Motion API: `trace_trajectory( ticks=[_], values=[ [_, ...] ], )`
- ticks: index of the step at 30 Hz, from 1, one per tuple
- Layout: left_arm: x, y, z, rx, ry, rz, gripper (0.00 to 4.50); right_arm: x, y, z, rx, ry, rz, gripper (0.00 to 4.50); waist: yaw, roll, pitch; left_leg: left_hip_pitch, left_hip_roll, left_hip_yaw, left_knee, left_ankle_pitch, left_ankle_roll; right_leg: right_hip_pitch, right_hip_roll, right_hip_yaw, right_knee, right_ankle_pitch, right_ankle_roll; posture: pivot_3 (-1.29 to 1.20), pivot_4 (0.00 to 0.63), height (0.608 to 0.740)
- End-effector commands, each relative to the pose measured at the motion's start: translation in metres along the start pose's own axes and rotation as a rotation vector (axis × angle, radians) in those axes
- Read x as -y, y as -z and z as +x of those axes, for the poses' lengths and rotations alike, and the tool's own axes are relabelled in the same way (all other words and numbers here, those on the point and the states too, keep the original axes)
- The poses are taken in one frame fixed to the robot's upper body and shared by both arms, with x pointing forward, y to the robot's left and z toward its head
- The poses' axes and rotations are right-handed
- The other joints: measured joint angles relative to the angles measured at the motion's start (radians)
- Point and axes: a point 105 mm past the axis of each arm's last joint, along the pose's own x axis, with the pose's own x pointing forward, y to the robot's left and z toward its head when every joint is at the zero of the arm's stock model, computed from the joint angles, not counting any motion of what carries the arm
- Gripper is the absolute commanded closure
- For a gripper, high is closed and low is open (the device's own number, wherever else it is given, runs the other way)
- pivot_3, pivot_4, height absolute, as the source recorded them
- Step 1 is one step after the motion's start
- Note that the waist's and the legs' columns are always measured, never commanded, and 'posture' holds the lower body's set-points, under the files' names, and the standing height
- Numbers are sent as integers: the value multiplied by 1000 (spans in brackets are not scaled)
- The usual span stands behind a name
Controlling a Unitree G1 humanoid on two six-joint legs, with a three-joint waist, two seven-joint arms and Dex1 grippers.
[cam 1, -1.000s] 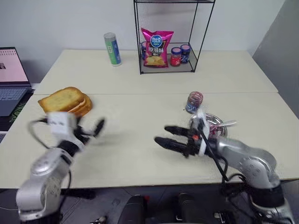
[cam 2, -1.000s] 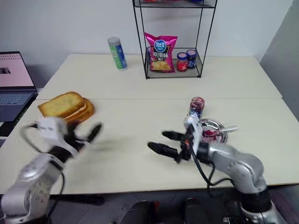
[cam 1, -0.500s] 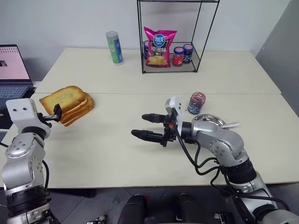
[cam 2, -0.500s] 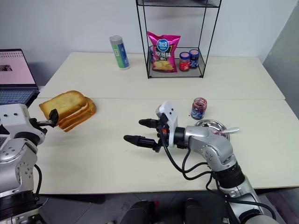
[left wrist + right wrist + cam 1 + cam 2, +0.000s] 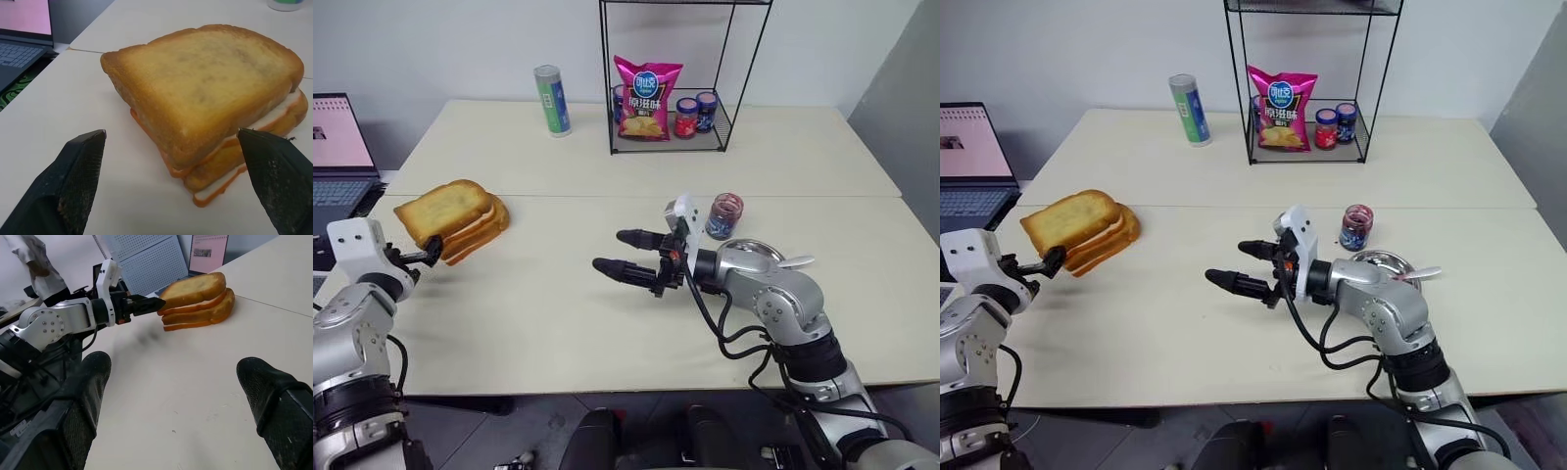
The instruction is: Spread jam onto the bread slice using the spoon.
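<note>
The left gripper grabs the bread slice by its near corner next, where it narrows, since the slice spreads wide (image 5: 445,209) across the stack.
A golden-brown bread slice (image 5: 443,206) tops a small stack of toast at the table's left. My left gripper (image 5: 170,133) is open and level with that stack, its fingers (image 5: 80,176) spread narrower than the slice and just short of it. Near the middle of the table my right gripper (image 5: 610,251) hovers open and empty, pointing left toward the stack. The spoon (image 5: 797,261) rests in a small metal dish (image 5: 1400,262) behind my right forearm, handle sticking out to the right. An open glass jar of dark red jam (image 5: 722,214) stands just beyond the dish.
A wire shelf (image 5: 671,147) at the back holds a pink snack bag (image 5: 647,98) and three lidded jars (image 5: 695,113). A green-blue canister (image 5: 549,100) stands to its left. A laptop (image 5: 340,147) sits off the table's left edge.
My left arm has swung out to the left and now points its open gripper at the toast stack. My right gripper has reached a little further left over the table.
</note>
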Motion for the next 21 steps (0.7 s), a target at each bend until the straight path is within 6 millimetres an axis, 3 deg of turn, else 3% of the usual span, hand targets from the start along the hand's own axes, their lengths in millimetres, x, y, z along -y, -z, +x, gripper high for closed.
trace_trajectory(
  ticks=[1,11,21],
  values=[
    [1,-16,3,49,27,26,0,-2,-12,-4,40,10,-35,5,0,0,0,0,0,0,0,0,0,0,0,0,0,0,0,0,150,740],
    [7,-16,11,49,56,31,1902,-2,-13,-7,44,24,-32,0,0,0,0,0,0,0,0,0,0,0,0,0,0,0,0,0,150,740],
    [5,-19,11,62,49,42,4204,0,-12,-9,40,32,-36,0,0,0,0,0,0,0,0,0,0,0,-1,0,0,0,-1,0,150,740]
  ],
)
